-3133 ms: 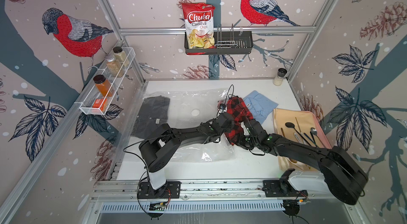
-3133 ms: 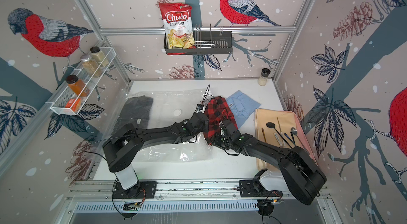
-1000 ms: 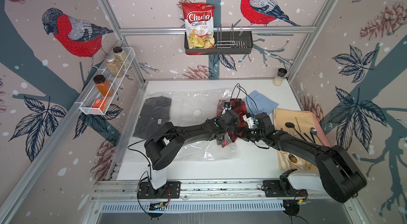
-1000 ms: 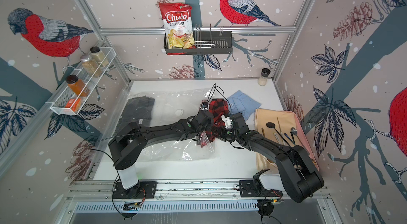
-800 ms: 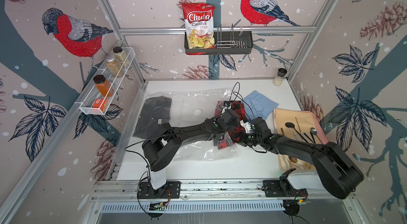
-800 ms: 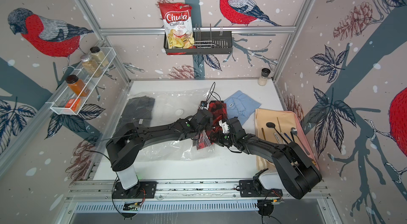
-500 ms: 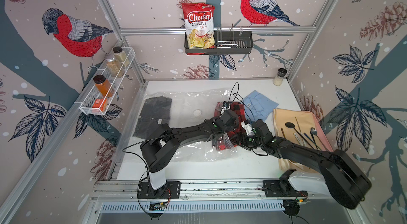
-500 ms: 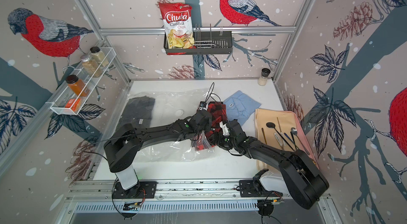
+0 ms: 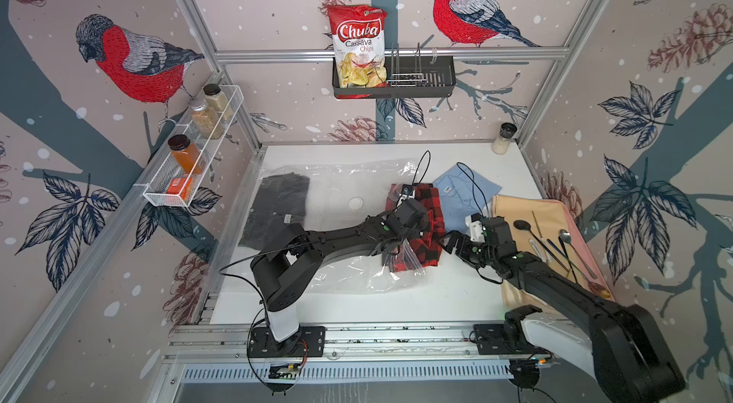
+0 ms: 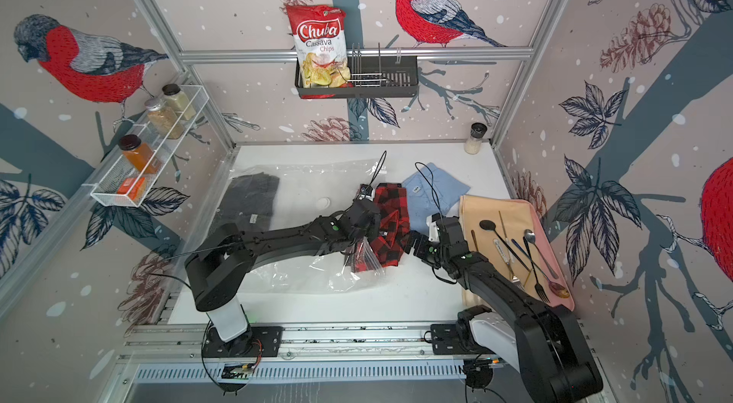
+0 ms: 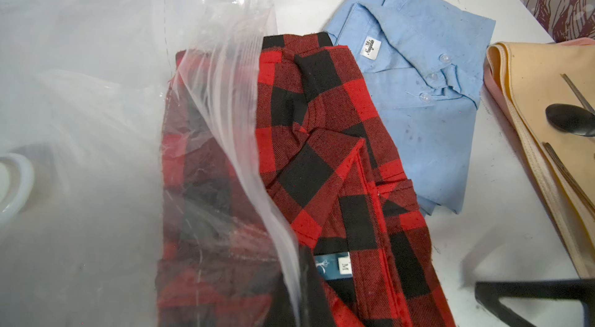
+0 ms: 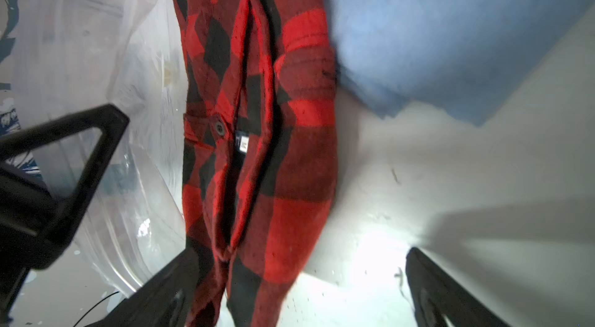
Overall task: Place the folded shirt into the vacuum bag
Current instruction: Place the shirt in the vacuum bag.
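Observation:
The right gripper grabs the folded shirt by its edge outside the vacuum bag next, so the covered side leads in.
The folded shirt, red-and-black plaid, lies on the white table with its left part under the raised lip of the vacuum bag; both top views show it. My left gripper is shut on the bag's upper lip and holds it up over the shirt. My right gripper is open just right of the shirt. In the right wrist view its fingers stand wide apart with the shirt's near end between them. A dark grey shirt lies inside the bag's far left end.
A folded light blue shirt lies right behind the plaid one. A beige cloth carrying spoons and forks covers the table's right side. A spice jar stands in the back right corner. The bag's white valve faces up.
My right gripper has opened, let go of the plaid shirt and drawn back to the right. The shirt now lies further left, under the bag's lip. My left gripper still holds the lip.

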Motion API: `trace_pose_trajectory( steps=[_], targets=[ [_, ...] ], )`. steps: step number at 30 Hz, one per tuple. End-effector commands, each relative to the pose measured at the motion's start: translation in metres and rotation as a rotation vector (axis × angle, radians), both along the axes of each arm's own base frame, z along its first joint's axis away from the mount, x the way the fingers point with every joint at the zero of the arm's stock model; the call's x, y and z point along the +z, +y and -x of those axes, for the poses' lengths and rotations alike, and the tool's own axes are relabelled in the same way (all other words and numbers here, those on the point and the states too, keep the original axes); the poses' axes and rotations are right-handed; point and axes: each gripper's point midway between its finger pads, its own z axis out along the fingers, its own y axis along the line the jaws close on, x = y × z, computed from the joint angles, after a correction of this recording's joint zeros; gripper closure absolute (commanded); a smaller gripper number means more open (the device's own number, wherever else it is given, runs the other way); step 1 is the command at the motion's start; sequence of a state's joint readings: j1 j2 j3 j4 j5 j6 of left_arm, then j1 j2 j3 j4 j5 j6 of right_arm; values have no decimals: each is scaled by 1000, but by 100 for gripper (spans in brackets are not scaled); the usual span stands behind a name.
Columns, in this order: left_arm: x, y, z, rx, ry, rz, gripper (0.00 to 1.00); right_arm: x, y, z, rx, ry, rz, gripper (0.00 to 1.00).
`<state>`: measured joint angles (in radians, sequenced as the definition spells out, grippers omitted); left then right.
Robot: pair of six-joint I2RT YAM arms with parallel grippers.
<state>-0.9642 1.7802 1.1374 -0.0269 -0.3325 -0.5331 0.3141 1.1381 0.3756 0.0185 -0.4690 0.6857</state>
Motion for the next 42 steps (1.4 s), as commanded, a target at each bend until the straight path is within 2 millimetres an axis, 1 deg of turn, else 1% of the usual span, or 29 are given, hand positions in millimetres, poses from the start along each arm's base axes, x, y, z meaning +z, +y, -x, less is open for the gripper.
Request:
trace_pose_trajectory(
  steps=[1,3,5,6,9,12,13,16,17,18,20,22,27,29,31,34,37,42],
  targets=[
    [4,-9,3,-50,2,31,100,8,17,-19,97,-39,-55,0],
    [2,-9,6,-58,11,33,100,4,27,-26,122,-15,-98,1],
    [1,-8,7,-59,15,34,100,2,37,-33,137,1,-149,6],
    [0,-8,8,-60,17,33,100,0,41,-36,142,14,-157,11],
    [0,-6,10,-58,22,36,100,-1,58,-42,169,21,-166,32],
    [3,-6,11,-61,23,43,100,6,74,-49,188,0,-138,68],
    [6,-6,11,-61,18,49,100,9,80,-51,197,-13,-124,76],
    [12,-4,10,-54,9,53,100,22,96,-55,229,-55,-104,93],
    [15,-3,10,-50,5,56,100,25,101,-54,243,-68,-104,96],
    [17,-2,10,-48,2,57,100,28,107,-52,262,-79,-104,97],
    [23,-1,10,-46,-8,65,100,27,117,-48,297,-85,-107,100],
    [29,0,10,-46,-19,72,100,18,123,-43,327,-59,-108,100],
    [36,1,10,-45,-29,81,100,-10,131,-31,374,15,-123,100],
    [38,1,11,-48,-33,87,100,-15,134,-28,383,28,-131,100],
    [38,2,11,-46,-36,90,100,-16,137,-28,392,30,-138,100],
    [37,2,13,-53,-34,95,100,-9,143,-32,396,14,-152,100],
    [31,5,14,-48,-25,84,100,8,145,-38,381,-26,-180,100],
    [23,8,18,-49,-7,82,100,28,135,-57,309,-32,-263,100]
  ],
)
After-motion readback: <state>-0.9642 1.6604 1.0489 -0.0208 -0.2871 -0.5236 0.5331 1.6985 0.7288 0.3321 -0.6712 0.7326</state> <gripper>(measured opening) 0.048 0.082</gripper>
